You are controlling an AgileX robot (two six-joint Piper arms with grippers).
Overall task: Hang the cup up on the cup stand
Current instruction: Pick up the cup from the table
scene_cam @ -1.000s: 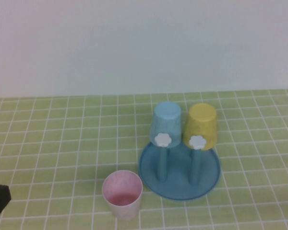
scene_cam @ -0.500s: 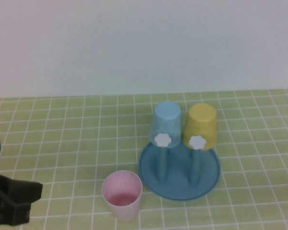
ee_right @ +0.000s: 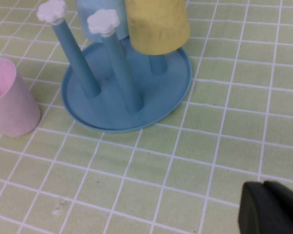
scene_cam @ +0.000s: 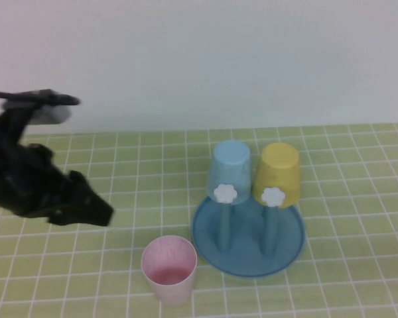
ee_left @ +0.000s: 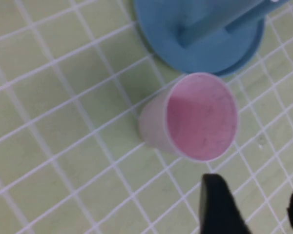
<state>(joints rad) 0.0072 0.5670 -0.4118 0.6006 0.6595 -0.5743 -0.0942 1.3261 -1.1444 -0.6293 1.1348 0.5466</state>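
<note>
The cup's body (scene_cam: 170, 281) is about as wide as my open fingers, so my left gripper should grab the cup by its thin rim (scene_cam: 146, 256) next.
The pale pink cup (scene_cam: 169, 268) stands upright, mouth up, on the green checked table just left of the cup stand (scene_cam: 205, 246). My left gripper (scene_cam: 101, 213) hovers to the left of the cup, clear of it. In the left wrist view the cup (ee_left: 195, 117) lies just beyond the open gripper (ee_left: 256, 207), with nothing between the dark fingers (ee_left: 217, 209). The stand (ee_right: 173, 87) and the cup (ee_right: 7, 100) show in the right wrist view, with my right gripper (ee_right: 271, 207) shut and empty high over the table, well away from them. It is out of the high view.
A light blue cup (scene_cam: 231, 169) and a yellow cup (scene_cam: 277, 172) hang upside down on the stand's rear pegs. Two front pegs with white flower knobs (scene_cam: 224, 193) (scene_cam: 272, 196) are bare. A pale wall rises behind the table.
My left arm has come in from the lower left corner further into view and moved right toward the pink cup. Its jaws have opened. The cups and stand have not moved.
</note>
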